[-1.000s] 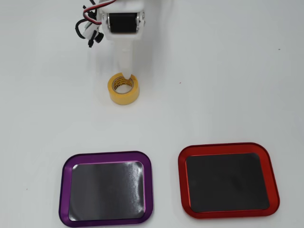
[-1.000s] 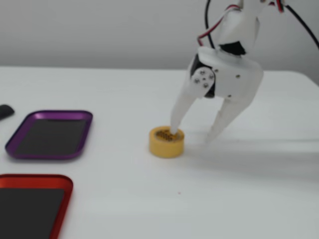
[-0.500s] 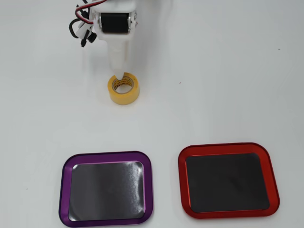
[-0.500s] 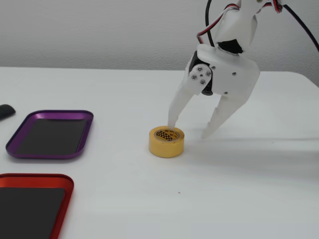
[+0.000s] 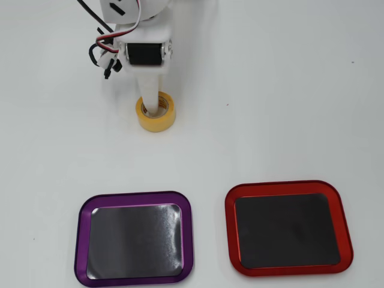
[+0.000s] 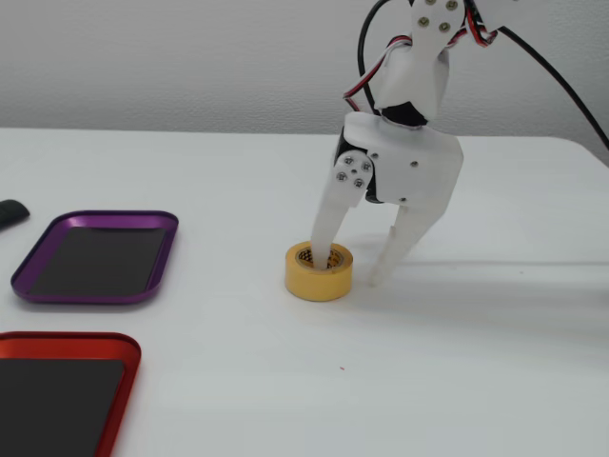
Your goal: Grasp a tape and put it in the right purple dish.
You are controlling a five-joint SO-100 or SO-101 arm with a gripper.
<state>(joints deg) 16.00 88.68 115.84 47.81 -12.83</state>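
The yellow tape roll has to go in the purple dish, so the robot's gripper will next grab the roll by its ring side (image 5: 157, 124).
The yellow tape roll (image 5: 157, 122) lies flat on the white table, also in the fixed view (image 6: 316, 282). My white gripper (image 5: 150, 96) comes down on it from above. In the fixed view the gripper (image 6: 352, 269) is open: one finger stands inside the roll's core and the other touches the table just outside the roll, so the jaws straddle the roll's wall. The purple dish (image 5: 135, 196) with a dark glossy base lies empty at the lower left of the overhead view and at the left of the fixed view (image 6: 95, 299), well apart from the tape.
A red-rimmed tray (image 5: 282, 184) of the same shape lies beside the purple one, also in the fixed view (image 6: 67, 337). A small dark object (image 6: 9, 212) sits at the table's left edge. The arm's cables (image 5: 102, 42) hang by the wrist.
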